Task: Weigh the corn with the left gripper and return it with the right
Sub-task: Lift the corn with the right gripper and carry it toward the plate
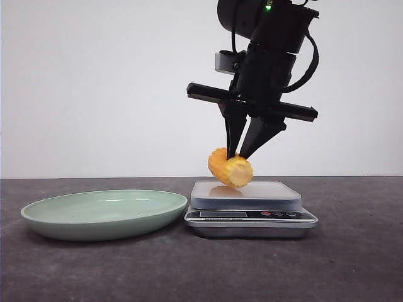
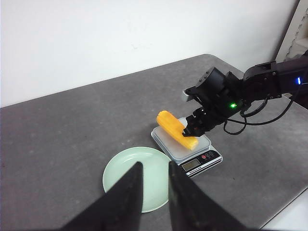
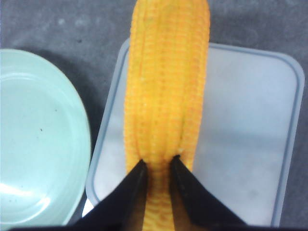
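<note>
The orange cob (image 1: pixel 236 171) is over the scale, beside the green plate (image 1: pixel 104 211), so I should move the cob to the plate before my right gripper releases it.
The corn (image 1: pixel 230 168) is a short yellow-orange cob, tilted just over the scale's platform (image 1: pixel 252 190). My right gripper (image 1: pixel 237 157) comes down from above and is shut on its near end. In the right wrist view the black fingertips (image 3: pixel 139 168) pinch the corn (image 3: pixel 166 86), which overhangs the platform's far edge. Whether the cob's low end touches the platform I cannot tell. My left gripper (image 2: pixel 155 164) hovers high above the green plate (image 2: pixel 120 178), open with nothing between its fingers. It is out of the front view.
The pale green plate (image 1: pixel 101 204) lies just left of the silver kitchen scale (image 1: pixel 252 217), almost touching it. The scale's display and buttons (image 2: pixel 202 161) face the front. The dark grey table ends near the right arm's base, at the right edge (image 2: pixel 288 202).
</note>
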